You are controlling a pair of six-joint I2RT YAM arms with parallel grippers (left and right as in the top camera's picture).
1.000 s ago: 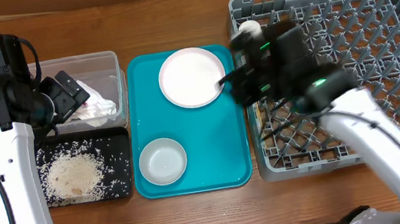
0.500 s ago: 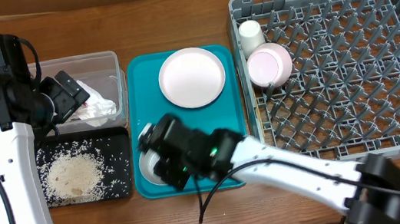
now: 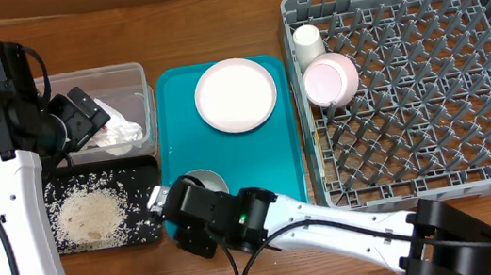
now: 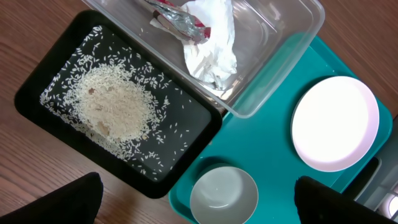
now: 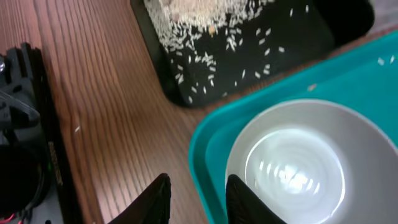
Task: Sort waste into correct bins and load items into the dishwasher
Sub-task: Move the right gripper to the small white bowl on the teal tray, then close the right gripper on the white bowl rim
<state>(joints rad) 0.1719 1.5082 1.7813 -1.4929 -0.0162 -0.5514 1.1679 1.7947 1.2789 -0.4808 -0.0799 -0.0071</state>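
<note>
The right gripper grabs the pale bowl's rim at the tray's corner next. That leaves the bowl's body free to load into the rack.
A pale bowl sits in the near left corner of the teal tray, and a pale pink plate lies at the tray's far end. My right gripper hangs low at the bowl's left rim. It is narrowly open, with the tray's rim under the gap and nothing held. In the overhead view the right gripper shows by that corner. My left gripper is wide open, high above the clear tub. The grey dish rack holds a white cup and a pinkish bowl.
The clear tub holds a crumpled napkin and a red wrapper. The black tray beside it carries a heap of rice. My right arm lies along the table's front edge. Bare wood lies in front of the teal tray's corner.
My right arm has swung from the dish rack's left side across to the teal tray's near left corner. The pinkish bowl now shows in the rack. The left arm has not moved.
</note>
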